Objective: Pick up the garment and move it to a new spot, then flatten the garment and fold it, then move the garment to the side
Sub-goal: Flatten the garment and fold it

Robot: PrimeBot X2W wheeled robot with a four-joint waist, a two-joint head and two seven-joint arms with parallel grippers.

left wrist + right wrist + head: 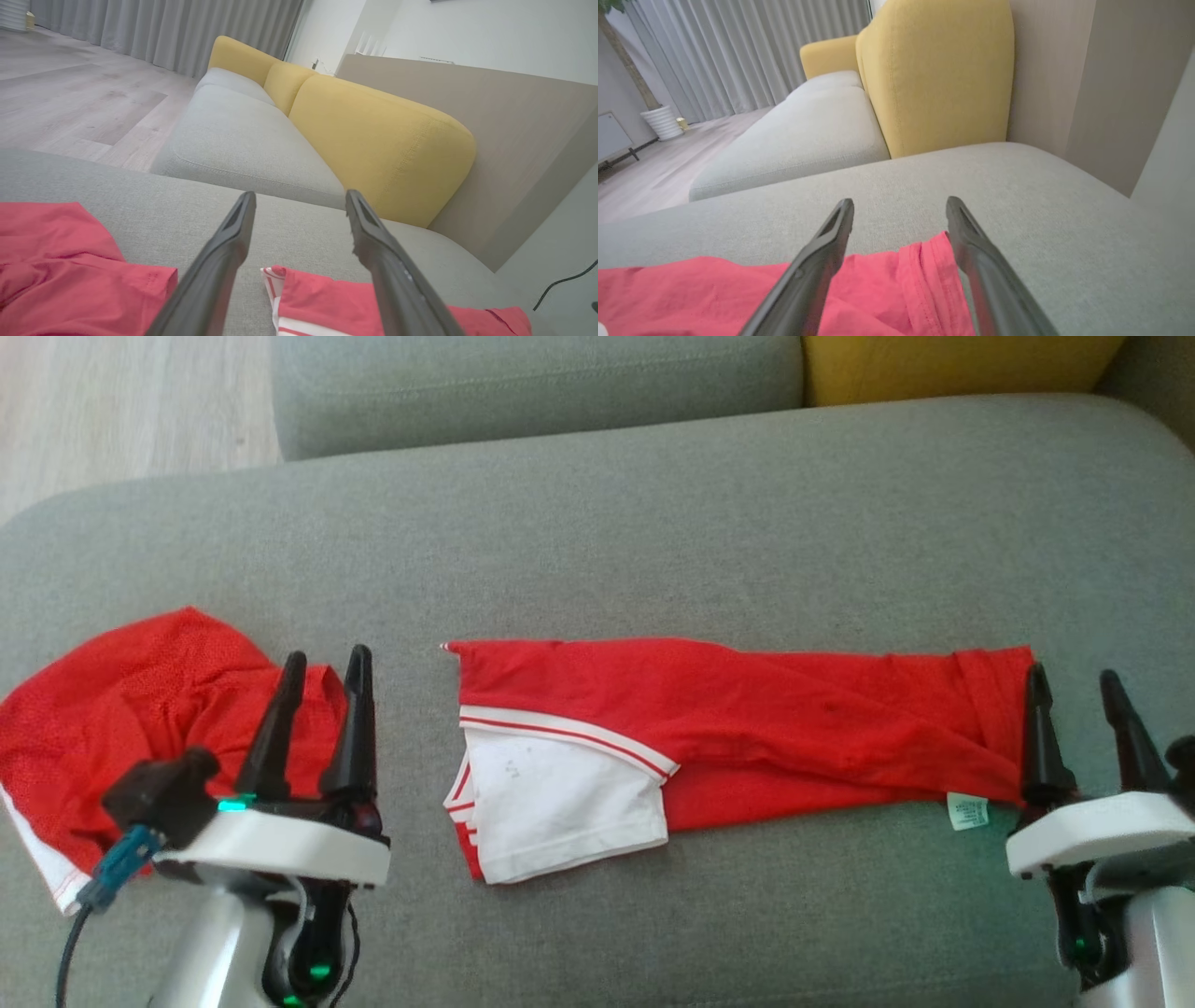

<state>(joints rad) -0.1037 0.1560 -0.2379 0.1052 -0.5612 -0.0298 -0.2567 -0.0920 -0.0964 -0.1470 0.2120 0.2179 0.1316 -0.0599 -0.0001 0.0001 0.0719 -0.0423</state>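
Note:
My right gripper is to grab the long garment by its stitched red hem (pixel 1014 722) next. Then it can fold the garment toward its white sleeve (pixel 571 795).
A red garment (pixel 794 728) with a white, red-striped sleeve (pixel 560 803) lies in a long folded band across the middle of the grey cushion (pixel 653 523). My right gripper (pixel 1072 674) stands open at its right end, its left finger over the hem. In the right wrist view the red hem (pixel 920 280) lies between and under the open fingers of the gripper (pixel 899 201), ungripped. My left gripper (pixel 328 655) is open in the gap left of the garment, holding nothing. In the left wrist view this gripper (pixel 301 195) shows over the garment's striped corner (pixel 317 298).
A second red cloth (pixel 140 709) lies crumpled at the cushion's left end, partly behind my left gripper, and shows as the red cloth (pixel 60 261) in the left wrist view. Behind are another grey seat (pixel 532 383) and a yellow backrest (pixel 952 364). Wooden floor (pixel 112 401) lies far left.

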